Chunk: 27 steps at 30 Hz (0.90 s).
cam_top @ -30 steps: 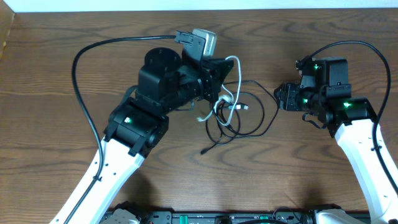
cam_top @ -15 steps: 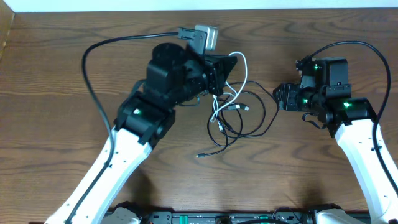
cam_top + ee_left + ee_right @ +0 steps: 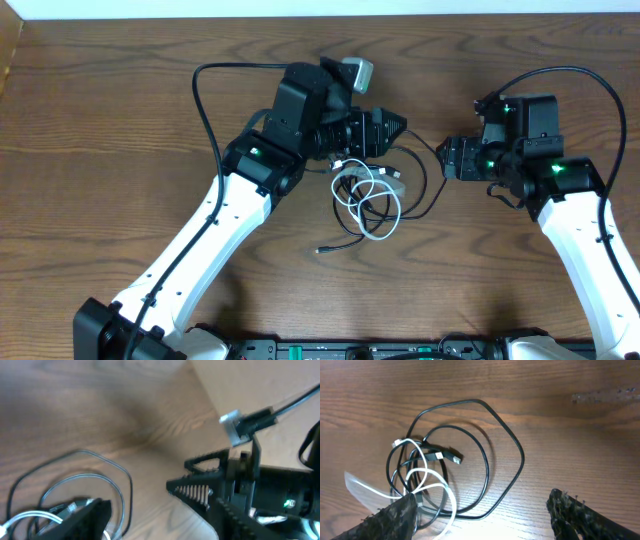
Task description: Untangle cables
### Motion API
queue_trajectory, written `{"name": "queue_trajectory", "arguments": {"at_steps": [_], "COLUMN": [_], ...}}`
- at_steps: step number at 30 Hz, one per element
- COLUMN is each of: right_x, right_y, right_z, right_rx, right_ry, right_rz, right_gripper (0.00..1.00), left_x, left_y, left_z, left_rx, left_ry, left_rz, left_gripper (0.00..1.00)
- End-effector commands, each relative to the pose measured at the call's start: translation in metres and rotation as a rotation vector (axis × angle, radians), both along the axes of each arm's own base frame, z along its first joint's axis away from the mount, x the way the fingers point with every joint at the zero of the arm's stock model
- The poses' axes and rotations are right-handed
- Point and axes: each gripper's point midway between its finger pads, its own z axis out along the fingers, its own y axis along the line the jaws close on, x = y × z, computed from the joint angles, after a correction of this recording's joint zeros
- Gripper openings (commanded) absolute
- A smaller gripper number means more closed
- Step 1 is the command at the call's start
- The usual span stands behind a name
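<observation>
My right gripper grabs the white cable's [image 3: 375, 195] loop lying over the black ones next, to draw it out and untangle it.
The cables [image 3: 375, 195] lie in a loose heap on the wooden table [image 3: 120, 150], between the two arms. A white cable [image 3: 451, 497] loops over black ones [image 3: 522, 457], and a small plug [image 3: 452, 458] shows in the middle. My left gripper [image 3: 398, 130] hovers over the heap's far edge, pointing right, open and holding nothing. In the left wrist view the loops [image 3: 129, 476] lie by its left finger [image 3: 85, 520]. My right gripper [image 3: 448, 158] faces the heap from the right. It stands open [image 3: 482, 505], and its left finger [image 3: 395, 515] overlaps the white loop.
A loose black plug end [image 3: 322, 249] trails toward the front of the table. The left arm's thick black wire [image 3: 205, 110] arches over the table's back left. The two grippers' tips stand close together, and the right gripper [image 3: 205, 485] fills the left wrist view's right side.
My left gripper swung right toward the right gripper and opened, letting go of the white cable, which dropped onto the heap. The right gripper opened slightly wider; its arm stayed put.
</observation>
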Motion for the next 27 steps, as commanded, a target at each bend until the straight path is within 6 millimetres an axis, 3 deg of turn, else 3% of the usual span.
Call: {"name": "queue_trajectory", "arguments": {"at_steps": [1,2,3,7,11,19,27], "right_x": [0.002,0.002,0.001,-0.003,-0.009,-0.013,-0.003], "right_y": [-0.002,-0.002,0.000,0.018,0.039,0.088,0.121], "right_z": [-0.001,-0.001,-0.001,0.001,-0.003,-0.033,-0.085], "right_rx": [-0.022,-0.021,-0.015,0.044,0.069,0.056,0.031], "right_ry": [0.000,0.002,0.004,0.013,0.032,0.086,0.144], "right_rz": [0.004,0.004,0.011,0.069,0.131,0.266,0.322], "right_gripper": [0.82,0.83,0.87,0.91,0.90,0.86,0.72], "left_x": [0.001,0.003,0.007,0.011,0.008,0.005,-0.005], "left_y": [0.014,0.023,0.044,0.100,0.135,0.175,0.183], "left_z": [-0.014,-0.023,-0.041,-0.074,-0.088,-0.101,-0.107], "left_rx": [0.106,0.150,0.247,0.479,0.588,0.614,0.644], "left_ry": [-0.039,-0.019,0.022,0.097,0.159,0.272,0.319], "left_rz": [-0.014,0.021,0.105,0.288,0.381,0.488,0.487], "left_gripper": [0.70,0.70,0.70,0.70,0.70,0.70,0.70]}}
